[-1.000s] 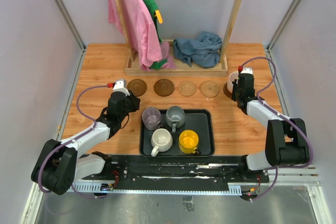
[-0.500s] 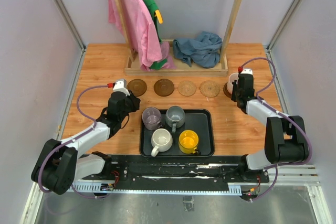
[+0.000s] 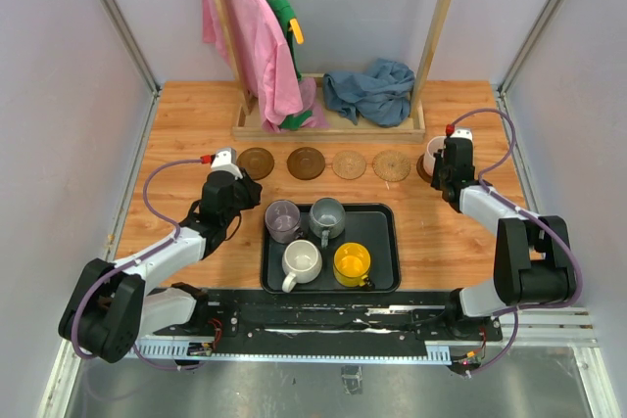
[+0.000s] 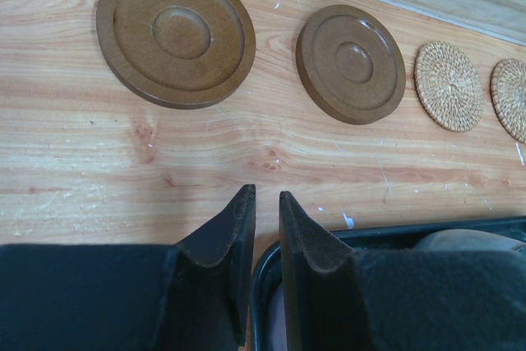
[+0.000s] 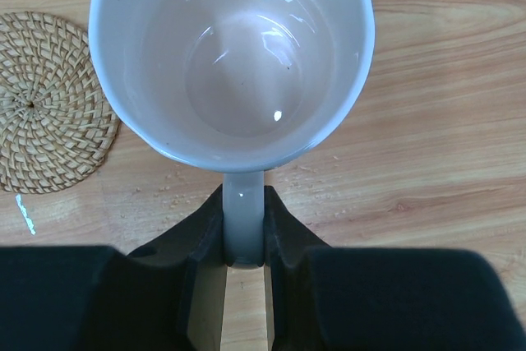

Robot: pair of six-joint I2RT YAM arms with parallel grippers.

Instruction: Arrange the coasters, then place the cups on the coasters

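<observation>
The pale pink cup [image 3: 434, 152] is upright with the dark brown disc peeking from under it, so it would land there: my right gripper needs to release the cup.
Four coasters lie in a row: two dark brown [image 3: 256, 162] [image 3: 306, 162] and two tan woven [image 3: 349, 164] [image 3: 392, 165]. A dark brown disc [image 3: 424, 170] peeks out by the pale pink cup [image 3: 434, 152]. My right gripper [image 5: 244, 191] is shut on that cup's handle; whether the cup [image 5: 234, 55] rests on the disc I cannot tell. Purple [image 3: 283, 219], grey-blue [image 3: 327, 216], cream-white [image 3: 302, 260] and yellow [image 3: 352, 262] cups stand in the black tray [image 3: 380, 232]. My left gripper [image 4: 265, 193] hovers at the tray's far-left corner, open by a narrow slit, nothing between its fingers.
A wooden rack base [image 3: 333, 127] spans the back, with a pink garment [image 3: 257, 46] hanging from it and a blue cloth [image 3: 370, 90] heaped on it. Grey walls close in both sides. The tray rim [image 4: 370, 232] runs just under my left fingers.
</observation>
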